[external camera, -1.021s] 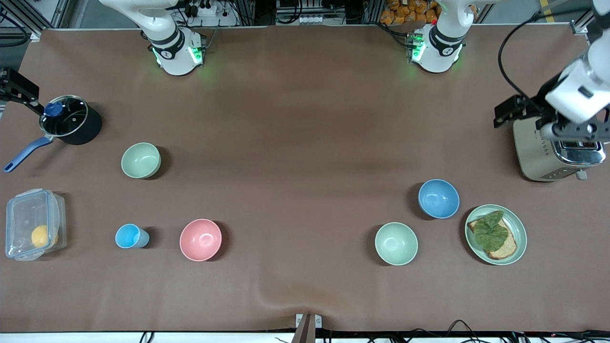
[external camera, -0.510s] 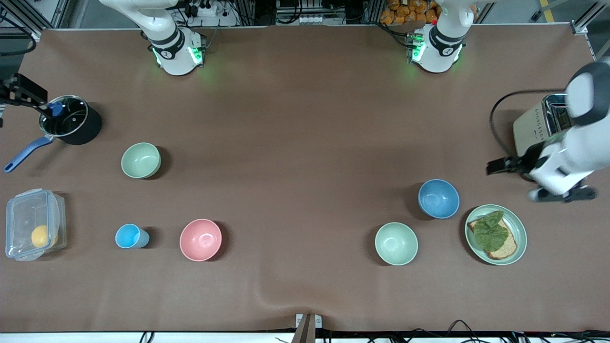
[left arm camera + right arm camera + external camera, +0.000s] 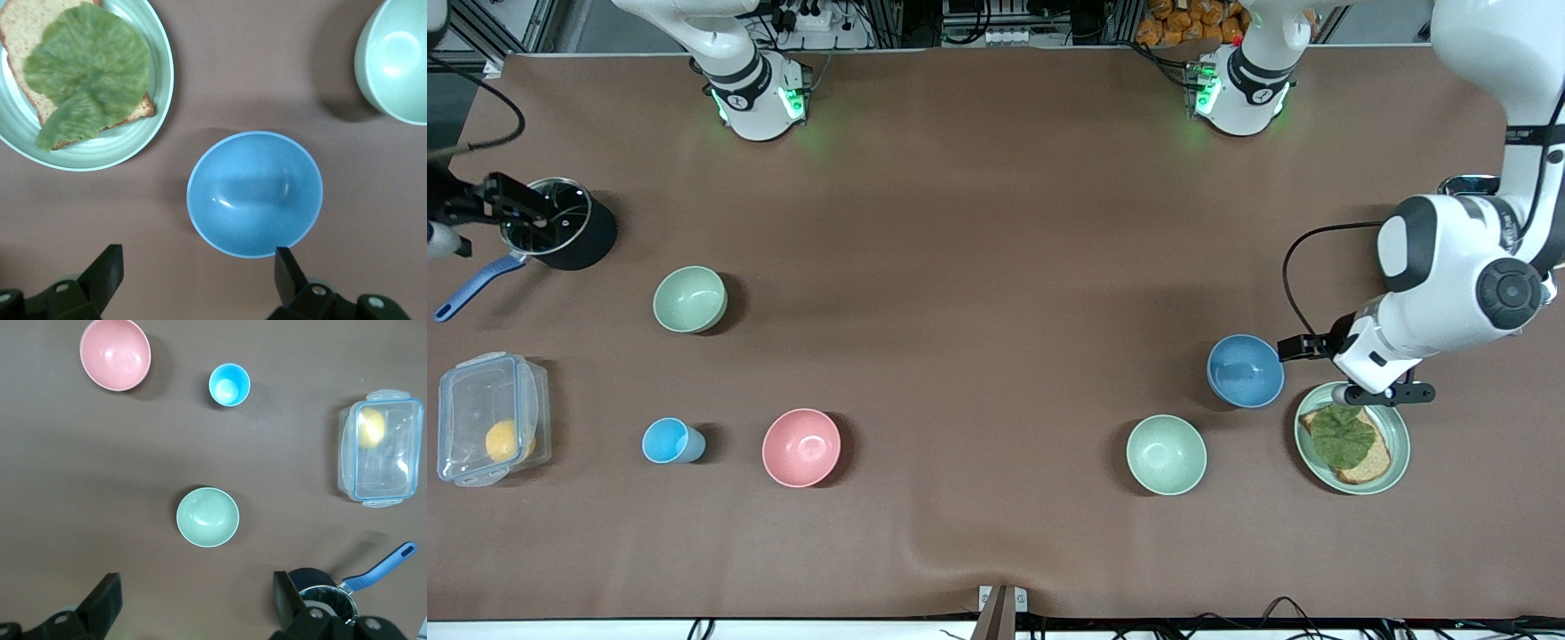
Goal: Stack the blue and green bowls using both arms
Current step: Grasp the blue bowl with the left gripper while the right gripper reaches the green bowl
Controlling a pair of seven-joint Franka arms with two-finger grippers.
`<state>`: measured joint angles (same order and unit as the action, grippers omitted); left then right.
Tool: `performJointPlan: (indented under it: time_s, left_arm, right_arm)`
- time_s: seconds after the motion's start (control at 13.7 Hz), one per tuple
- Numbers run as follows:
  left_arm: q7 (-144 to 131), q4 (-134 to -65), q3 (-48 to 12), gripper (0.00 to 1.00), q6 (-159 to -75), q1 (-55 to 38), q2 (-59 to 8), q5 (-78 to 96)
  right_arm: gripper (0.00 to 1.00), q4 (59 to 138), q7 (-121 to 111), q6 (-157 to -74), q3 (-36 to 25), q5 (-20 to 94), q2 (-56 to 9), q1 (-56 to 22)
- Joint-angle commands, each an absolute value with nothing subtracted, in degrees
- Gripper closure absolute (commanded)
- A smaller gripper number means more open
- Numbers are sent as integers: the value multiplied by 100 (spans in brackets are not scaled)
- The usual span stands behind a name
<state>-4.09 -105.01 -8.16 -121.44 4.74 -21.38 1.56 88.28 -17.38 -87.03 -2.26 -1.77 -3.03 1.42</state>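
Note:
Next, my left gripper grips the blue bowl by its thin rim (image 3: 1272, 348). The blue bowl's opening is too wide for the gripper's fingers to span.
The blue bowl (image 3: 1246, 371) (image 3: 255, 193) stands upright toward the left arm's end of the table. One green bowl (image 3: 1166, 454) (image 3: 397, 60) sits beside it, nearer the front camera. A second green bowl (image 3: 689, 299) (image 3: 207, 517) stands toward the right arm's end. My left gripper (image 3: 1387, 392) (image 3: 198, 280) hangs open and empty over the table between the blue bowl and the plate. My right gripper (image 3: 197, 600) is open and empty, high over the table beside the pot, at the front view's edge. The second green bowl lies ahead of it.
A green plate (image 3: 1398, 444) (image 3: 160, 73) with bread and a leaf lies beside the blue bowl. The toaster (image 3: 1458, 185) is mostly hidden by the left arm. A pot (image 3: 578, 236), pink bowl (image 3: 801, 447), light-blue cup (image 3: 667, 441) and lidded box (image 3: 489, 431) stand toward the right arm's end.
The left arm has swung from over the toaster down to beside the blue bowl. The right arm has shifted a little over the pot. Both grippers stay open; no bowl has moved.

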Motion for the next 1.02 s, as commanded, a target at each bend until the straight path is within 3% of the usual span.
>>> performJointPlan:
  time_s: [0.0, 0.22, 0.44, 0.58, 0.88, 0.95]
  left_arm:
    - [-334, -10547, -835, 0, -12366, 466, -2311, 220]
    - [-343, -10547, -826, 0, -12550, 369, -2566, 211]
    - [-343, -10538, -826, 0, -12840, 387, -2847, 185]
    - [-343, -10512, -826, 0, -12990, 396, -3023, 71]
    - [-343, -10485, -826, 0, -13078, 413, -3269, 0]
    - [-343, -10494, -826, 4, -13130, 404, -3304, 0]
  right_arm:
    - [0, 8676, -1836, -8676, -141, -124, -1130, 334]
    - [0, 8928, -1854, -8867, -141, -88, -1309, 395]
    - [0, 9727, -1802, -9630, -132, -53, -1196, 605]
    - [0, 10385, -1845, -10175, -141, 568, -1021, 939]
    - [0, 11002, -1863, -10563, -132, 676, -923, 1107]
    - [0, 11282, -1863, -10791, -132, 677, -879, 1134]
